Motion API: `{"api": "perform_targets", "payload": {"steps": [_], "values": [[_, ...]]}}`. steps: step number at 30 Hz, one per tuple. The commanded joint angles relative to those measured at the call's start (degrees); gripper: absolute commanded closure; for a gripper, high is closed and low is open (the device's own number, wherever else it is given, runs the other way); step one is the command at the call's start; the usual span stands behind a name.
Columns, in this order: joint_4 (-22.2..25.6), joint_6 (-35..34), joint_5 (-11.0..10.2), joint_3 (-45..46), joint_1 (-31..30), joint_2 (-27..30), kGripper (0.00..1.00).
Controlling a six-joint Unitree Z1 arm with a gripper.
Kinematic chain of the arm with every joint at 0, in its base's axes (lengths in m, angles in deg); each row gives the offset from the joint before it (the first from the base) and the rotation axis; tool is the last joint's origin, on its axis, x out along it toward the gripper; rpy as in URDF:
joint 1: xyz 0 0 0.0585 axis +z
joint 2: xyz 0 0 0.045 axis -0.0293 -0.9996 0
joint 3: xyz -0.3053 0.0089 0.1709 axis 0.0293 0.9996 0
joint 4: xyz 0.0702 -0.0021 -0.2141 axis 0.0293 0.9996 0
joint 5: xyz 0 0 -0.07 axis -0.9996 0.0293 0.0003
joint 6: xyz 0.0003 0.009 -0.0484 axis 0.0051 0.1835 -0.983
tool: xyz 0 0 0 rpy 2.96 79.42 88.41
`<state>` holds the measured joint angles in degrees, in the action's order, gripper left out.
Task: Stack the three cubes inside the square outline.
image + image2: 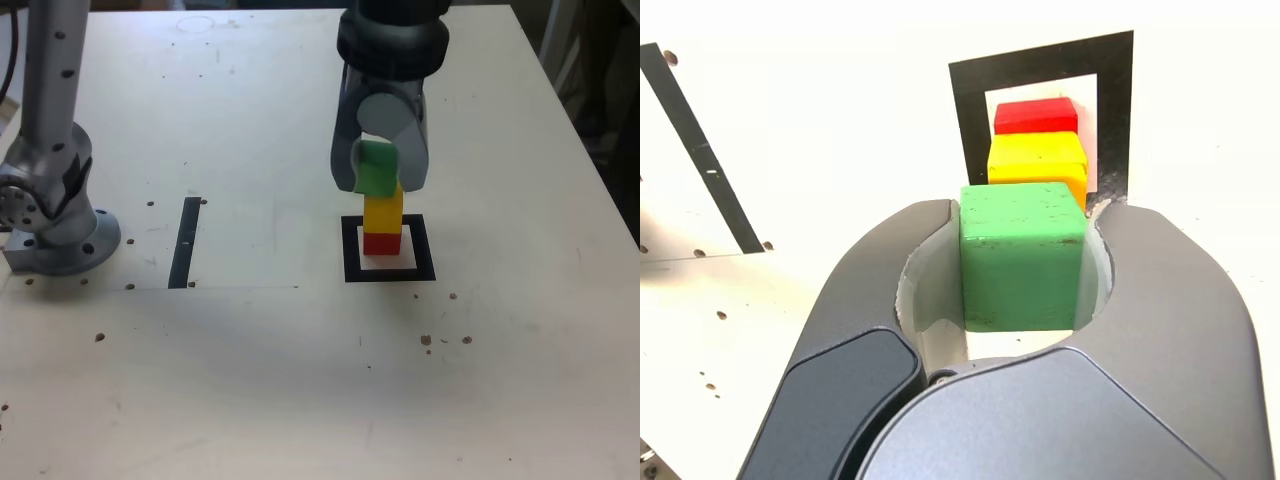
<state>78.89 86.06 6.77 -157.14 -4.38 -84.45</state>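
My gripper should release the green cube now; its base is over the yellow cube (383, 210), so it would rest on the stack.
Inside the black square outline (389, 249) (970, 110) a red cube (381, 242) (1036, 115) sits on the white centre with a yellow cube (383, 210) (1036, 158) stacked on it. My gripper (378, 172) (1022, 255) is shut on the green cube (376, 168) (1022, 255), which hangs slightly tilted at the top of the yellow cube, shifted a little toward the exterior view's left. Whether green touches yellow I cannot tell.
A narrow black strip (185, 242) (700, 150) lies on the white table to the exterior view's left of the outline. The arm's grey base (55, 215) stands at the exterior view's far left. Small dark specks and holes dot the tabletop.
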Motion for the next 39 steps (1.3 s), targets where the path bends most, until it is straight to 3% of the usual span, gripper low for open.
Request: {"api": "perform_targets", "payload": {"steps": [1,9,14,20,23,34,39], "values": [[-0.5,0.1,0.0,0.3,0.1,-0.3,0.75],[-1.3,0.2,-0.1,0.6,0.1,-0.4,0.67],[-1.1,0.2,-0.2,0.9,0.1,-0.4,0.48],[-1.1,0.1,-0.4,1.6,0.1,-0.4,0.14],[-1.1,0.1,-0.5,1.5,0.1,-0.3,0.03],[-0.9,0.0,-0.7,0.8,0.1,1.6,0.01],[1.6,0.0,-1.2,-0.8,0.1,4.0,0.01]]}}
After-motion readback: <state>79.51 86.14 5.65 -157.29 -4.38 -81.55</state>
